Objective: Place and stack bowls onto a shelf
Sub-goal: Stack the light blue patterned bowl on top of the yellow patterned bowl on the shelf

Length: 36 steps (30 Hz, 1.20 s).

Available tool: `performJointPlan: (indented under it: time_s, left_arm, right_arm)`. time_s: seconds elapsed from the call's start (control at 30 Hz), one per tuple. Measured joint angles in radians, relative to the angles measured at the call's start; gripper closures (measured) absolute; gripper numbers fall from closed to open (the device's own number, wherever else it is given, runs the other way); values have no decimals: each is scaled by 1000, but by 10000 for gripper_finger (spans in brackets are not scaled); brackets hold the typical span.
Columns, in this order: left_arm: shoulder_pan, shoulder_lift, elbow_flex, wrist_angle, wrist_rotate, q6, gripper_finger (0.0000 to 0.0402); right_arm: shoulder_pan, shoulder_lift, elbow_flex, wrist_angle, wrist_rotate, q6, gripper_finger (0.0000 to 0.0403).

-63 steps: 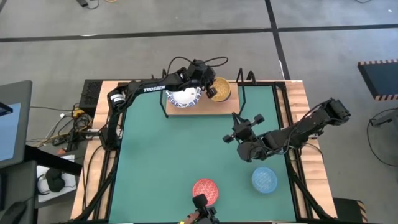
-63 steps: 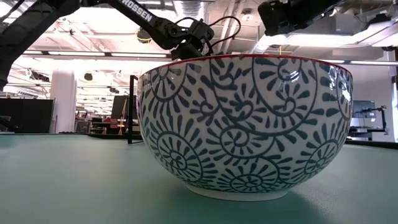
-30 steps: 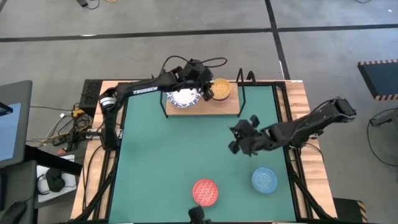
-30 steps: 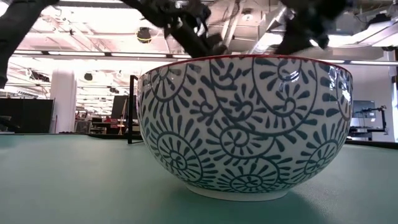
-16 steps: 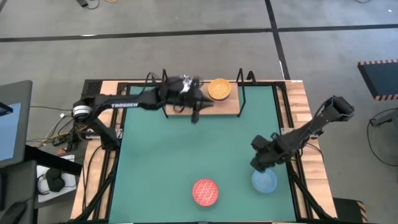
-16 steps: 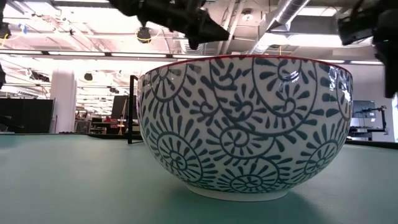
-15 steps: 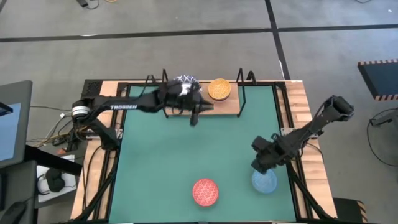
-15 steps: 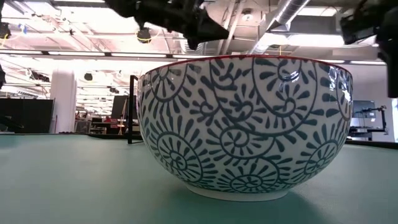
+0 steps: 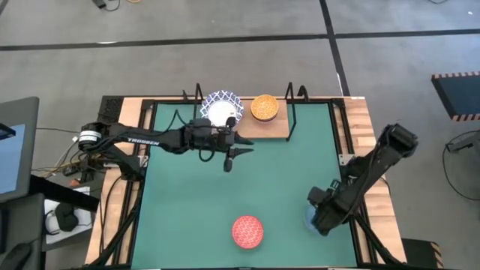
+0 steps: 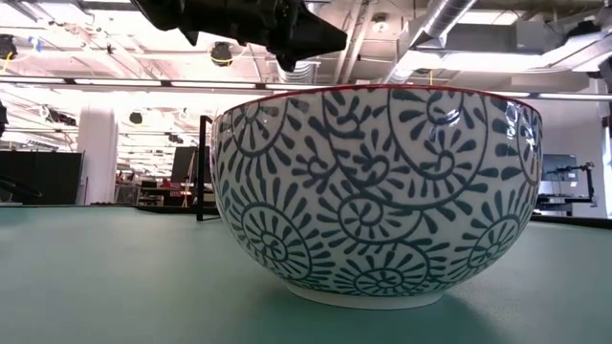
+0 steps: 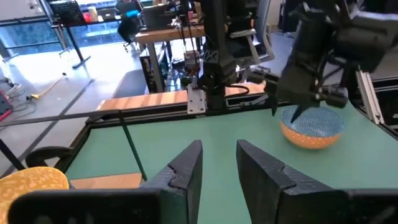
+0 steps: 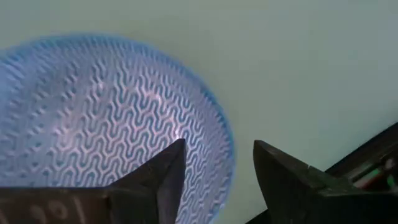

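My right gripper grabs the light blue bowl by its rim (image 9: 308,213) next, to stack it on the yellow-orange bowl (image 9: 264,107).
On the wooden shelf (image 9: 274,128) at the table's far edge sit a white bowl with blue pattern (image 9: 221,108) and a yellow-orange bowl (image 9: 264,107). My left gripper (image 9: 238,156) hovers open over the mat just in front of the shelf, holding nothing. A red bowl (image 9: 247,231) stands near the front edge and fills the low view (image 10: 378,191). My right gripper (image 9: 320,216) points down, open, over the light blue bowl (image 12: 106,118), one finger above its inside and one outside its rim (image 12: 225,155). I see no touch.
Black wire posts (image 9: 290,112) rise at the shelf's ends. Wooden rails and black frames (image 9: 352,161) border the green mat (image 9: 195,202), whose middle lies bare. The left wrist view shows my right arm (image 11: 323,50) above the light blue bowl (image 11: 311,127).
My left gripper has drawn back from the shelf toward the near edge, leaving the white and blue bowl on the board. My right gripper has gone toward the table's near right corner and down, tipping to point down over the light blue bowl.
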Motion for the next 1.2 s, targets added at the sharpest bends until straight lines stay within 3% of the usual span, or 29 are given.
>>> performJointPlan:
  time_s: [0.17, 0.43, 0.57, 0.7, 0.83, 1.03, 1.2]
  left_arm:
    - [0, 0, 0, 1, -3, 16, 293]
    - [1, 1, 0, -64, -125, 46, 280]
    - [4, 1, 0, -92, -155, 80, 280]
    - [3, 2, 0, -69, -66, 70, 280]
    - [1, 19, 0, 2, 10, 50, 280]
    - [-20, 98, 2, 90, 18, 75, 280]
    - [-29, 146, 47, 31, 96, 37, 264]
  right_arm:
    - [-6, 88, 0, 39, -49, 4, 233]
    - [-16, 72, 9, 58, -78, 48, 362]
    - [-14, 18, 29, 59, -20, 63, 362]
    - [-42, -27, 63, 86, 145, 37, 362]
    - [-132, -27, 64, 163, 289, -32, 361]
    - [-299, 4, 67, 338, 428, -142, 360]
    - [-388, 4, 68, 383, 525, -197, 359]
